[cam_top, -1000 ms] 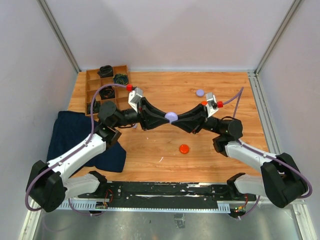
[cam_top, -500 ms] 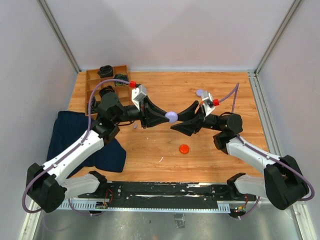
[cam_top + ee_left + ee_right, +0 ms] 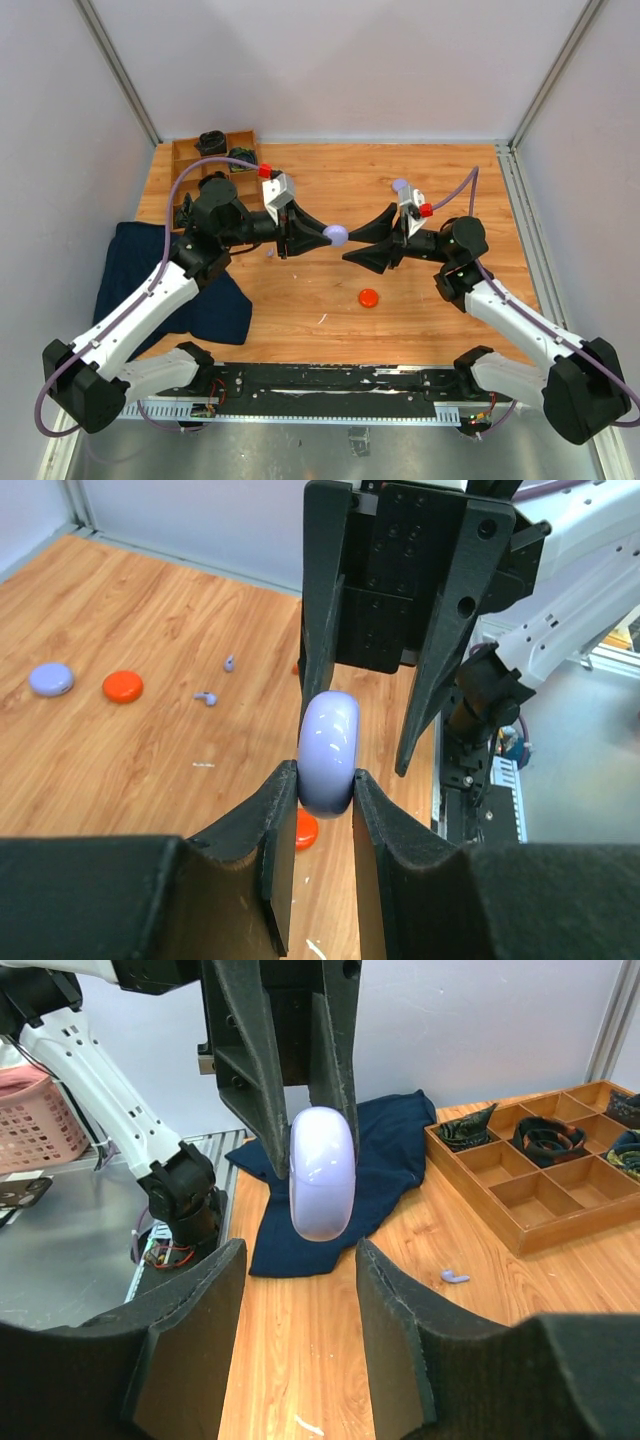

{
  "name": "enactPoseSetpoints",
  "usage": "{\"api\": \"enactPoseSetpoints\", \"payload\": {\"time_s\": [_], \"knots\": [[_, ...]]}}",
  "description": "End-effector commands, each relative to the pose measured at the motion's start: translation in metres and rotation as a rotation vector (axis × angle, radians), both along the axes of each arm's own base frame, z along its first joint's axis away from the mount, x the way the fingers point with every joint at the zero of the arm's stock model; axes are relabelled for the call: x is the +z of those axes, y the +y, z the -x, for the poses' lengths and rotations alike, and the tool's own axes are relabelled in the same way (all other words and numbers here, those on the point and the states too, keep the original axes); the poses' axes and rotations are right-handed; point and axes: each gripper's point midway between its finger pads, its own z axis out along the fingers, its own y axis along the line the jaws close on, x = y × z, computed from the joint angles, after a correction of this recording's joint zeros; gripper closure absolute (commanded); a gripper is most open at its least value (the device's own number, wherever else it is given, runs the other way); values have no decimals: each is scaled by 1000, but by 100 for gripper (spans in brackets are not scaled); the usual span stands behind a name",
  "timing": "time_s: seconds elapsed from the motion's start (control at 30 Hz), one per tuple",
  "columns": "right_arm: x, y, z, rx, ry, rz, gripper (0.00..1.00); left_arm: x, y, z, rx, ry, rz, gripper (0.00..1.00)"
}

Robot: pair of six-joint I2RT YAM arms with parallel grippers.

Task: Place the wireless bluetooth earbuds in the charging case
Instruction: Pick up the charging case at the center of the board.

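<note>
The right gripper takes hold of the closed charging case (image 3: pixel 336 235) next by the case's end facing it, leaving the case's lid free to open for inserting earbuds.
My left gripper (image 3: pixel 328 236) is shut on a closed lavender charging case (image 3: pixel 336 235) and holds it edge-up above the table's middle. In the left wrist view the case (image 3: pixel 328 748) sits between my fingertips (image 3: pixel 285 785). My right gripper (image 3: pixel 352 247) is open and empty, facing the case a short gap to its right. In the right wrist view (image 3: pixel 300 1260) the case (image 3: pixel 322 1185) hangs just beyond its spread jaws. Lavender earbuds lie loose on the table: two in the left wrist view (image 3: pixel 229 663) (image 3: pixel 206 697) and one in the right wrist view (image 3: pixel 454 1277). I see no orange-red earbud clearly.
An orange-red disc (image 3: pixel 368 297) lies near the front middle and a lavender disc (image 3: pixel 400 185) farther back right. Another orange-red disc (image 3: pixel 122 686) shows in the left wrist view. A wooden compartment tray (image 3: pixel 190 165) with black coiled bundles stands back left. A navy cloth (image 3: pixel 140 270) lies at the left.
Both grippers met at the case a second ago. The right gripper has since opened. The left gripper keeps the case and has shifted slightly left.
</note>
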Motion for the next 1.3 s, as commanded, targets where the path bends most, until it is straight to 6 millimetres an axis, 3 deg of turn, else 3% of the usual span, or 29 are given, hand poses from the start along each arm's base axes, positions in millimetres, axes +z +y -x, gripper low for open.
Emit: {"api": "enactPoseSetpoints", "payload": {"time_s": [0.0, 1.0, 1.27], "knots": [[11, 7, -3, -13, -62, -16, 52, 15, 2, 5, -3, -71, -2, 98], [11, 21, -2, 16, -65, -77, 75, 17, 1, 11, -4, -122, 5, 98], [11, 21, -2, 22, -74, -78, 69, 9, 0, 12, -8, -136, -27, 99]]}}
